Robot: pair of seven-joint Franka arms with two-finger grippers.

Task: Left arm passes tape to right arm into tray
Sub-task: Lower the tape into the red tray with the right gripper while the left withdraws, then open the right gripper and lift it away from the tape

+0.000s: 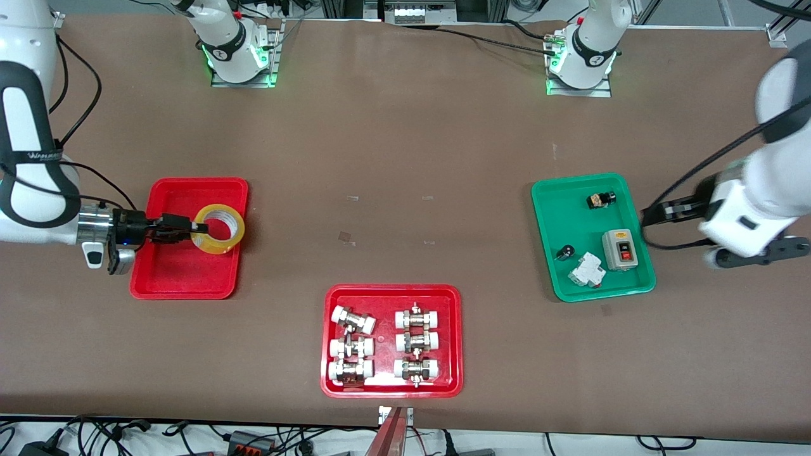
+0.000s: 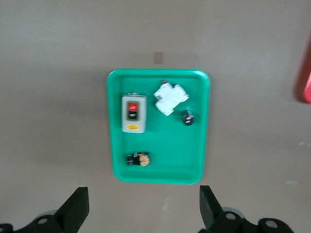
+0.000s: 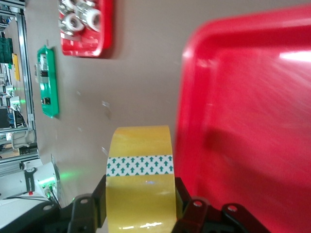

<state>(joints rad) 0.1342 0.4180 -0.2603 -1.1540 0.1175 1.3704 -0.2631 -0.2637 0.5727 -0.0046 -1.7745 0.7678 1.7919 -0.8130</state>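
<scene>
My right gripper should bring the tape about 6 cm across, farther in over the tray, and about 4 cm down next, before releasing it. The tape is above the red tray (image 1: 184,272) (image 3: 252,121), so it would fall if I opened now.
The tape (image 1: 218,246) is a yellow roll with a white core. My right gripper (image 1: 187,229) is shut on its rim and holds it over the plain red tray (image 1: 184,272), at the tray's side toward the table's middle. In the right wrist view the black fingers (image 3: 90,204) clamp both faces of the tape (image 3: 141,160), with the tray (image 3: 252,121) right beside it. I cannot tell whether the roll touches the tray. My left gripper (image 1: 725,233) hangs open and empty over the table beside the green tray, at the left arm's end. Its fingers (image 2: 77,206) stand wide apart around the left gripper's (image 2: 143,206) gap.
A green tray (image 1: 570,294) holds a grey switch box (image 1: 619,249), a white breaker (image 1: 587,270) and small dark parts; the left wrist view shows the green tray (image 2: 194,165) too. A red tray (image 1: 389,292) with several white-capped metal fittings lies nearest the front camera.
</scene>
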